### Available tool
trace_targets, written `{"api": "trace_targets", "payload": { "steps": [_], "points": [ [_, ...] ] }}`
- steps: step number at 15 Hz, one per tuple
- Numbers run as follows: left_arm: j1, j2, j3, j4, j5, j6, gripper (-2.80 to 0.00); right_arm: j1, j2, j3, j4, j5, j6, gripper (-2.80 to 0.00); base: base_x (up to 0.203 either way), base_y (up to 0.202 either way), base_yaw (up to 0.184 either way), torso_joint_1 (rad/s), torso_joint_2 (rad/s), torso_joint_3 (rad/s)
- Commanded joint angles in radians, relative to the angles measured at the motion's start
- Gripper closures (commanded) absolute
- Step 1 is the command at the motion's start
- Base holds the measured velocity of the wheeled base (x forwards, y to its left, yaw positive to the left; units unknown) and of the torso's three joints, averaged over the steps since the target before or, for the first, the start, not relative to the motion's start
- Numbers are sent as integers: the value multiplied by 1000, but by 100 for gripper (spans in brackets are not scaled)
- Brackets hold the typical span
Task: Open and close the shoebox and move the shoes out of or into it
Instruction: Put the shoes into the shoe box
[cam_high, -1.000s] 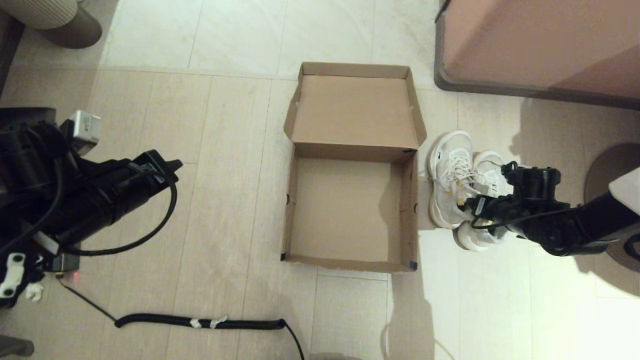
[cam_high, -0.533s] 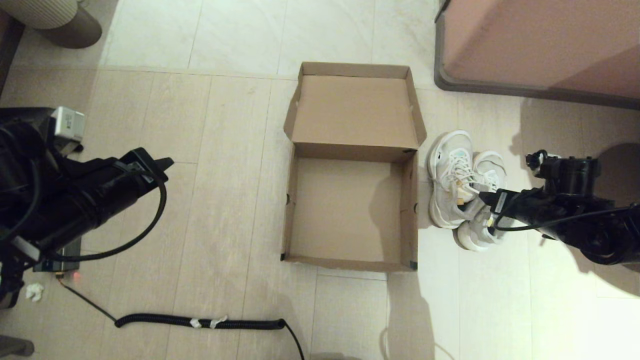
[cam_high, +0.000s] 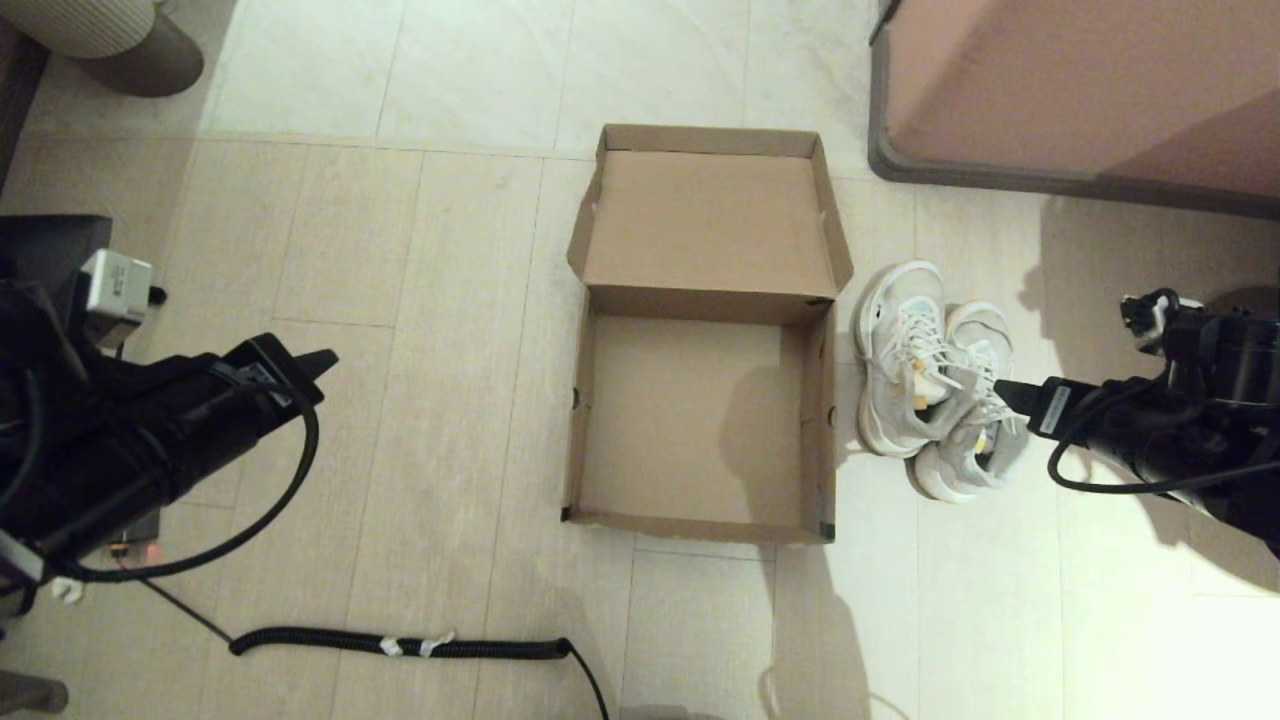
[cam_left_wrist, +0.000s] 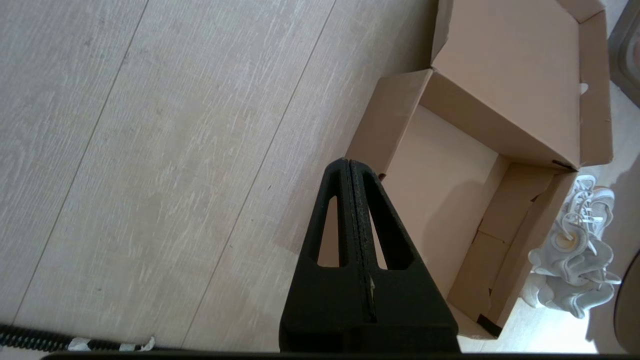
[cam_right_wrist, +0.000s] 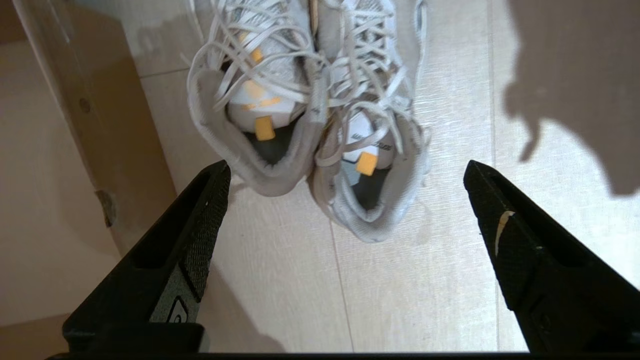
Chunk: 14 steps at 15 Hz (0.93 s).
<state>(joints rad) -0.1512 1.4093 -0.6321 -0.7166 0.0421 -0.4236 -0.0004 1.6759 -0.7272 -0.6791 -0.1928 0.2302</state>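
My right gripper next needs to grab both white sneakers by their collar edges that sit side by side, to move them into the shoebox together.
The brown shoebox (cam_high: 690, 430) stands open and empty in the middle of the floor, its flap lid (cam_high: 710, 215) laid back on the far side. The white sneakers (cam_high: 930, 380) sit side by side on the floor, close against the box's right wall. My right gripper (cam_high: 1005, 390) hovers just right of their heels, open with nothing between its fingers; its wrist view shows both shoe openings with yellow tags (cam_right_wrist: 367, 162) beyond the spread fingertips (cam_right_wrist: 217, 175). My left gripper (cam_high: 320, 360) is shut and empty, well left of the box (cam_left_wrist: 450, 200).
A large pink-brown furniture block (cam_high: 1080, 90) fills the far right corner. A coiled black cable (cam_high: 400, 643) lies on the floor in front of the box. A ribbed round object (cam_high: 110, 40) stands at the far left.
My right arm has risen, off the shoes, which stay on the floor. My left arm has pulled back a little to the left and nearer.
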Motion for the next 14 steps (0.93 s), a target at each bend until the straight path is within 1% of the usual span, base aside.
{"api": "trace_targets", "payload": {
  "steps": [1, 4, 6, 9, 12, 13, 14],
  "points": [
    [-1, -20, 4, -4, 0, -3, 0, 2, -28, 1, -4, -8, 1, -280, 0, 0, 0, 0, 0, 0],
    [4, -33, 8, -4, 1, -3, 0, 5, 49, -46, -5, -8, 2, -280, 0, 0, 0, 0, 0, 0],
    [4, -18, 5, -6, -2, -3, 0, 6, 121, -107, -5, -9, 11, -280, 0, 0, 0, 0, 0, 0],
    [-1, 28, -31, -14, -2, -4, 0, 7, 245, -221, -1, -11, 31, -280, 0, 0, 0, 0, 0, 0],
    [-1, 62, -32, -15, -4, -8, 0, 7, 366, -339, 2, -10, 34, -280, 0, 0, 0, 0, 0, 0],
    [-1, 70, -32, -15, -4, -10, 0, 7, 389, -367, 6, -10, 35, -280, 0, 0, 0, 0, 0, 0],
    [-1, 76, -31, -15, -4, -10, 0, 5, 390, -365, 13, -10, 40, -280, 0, 0, 0, 0, 0, 0]
  ]
}}
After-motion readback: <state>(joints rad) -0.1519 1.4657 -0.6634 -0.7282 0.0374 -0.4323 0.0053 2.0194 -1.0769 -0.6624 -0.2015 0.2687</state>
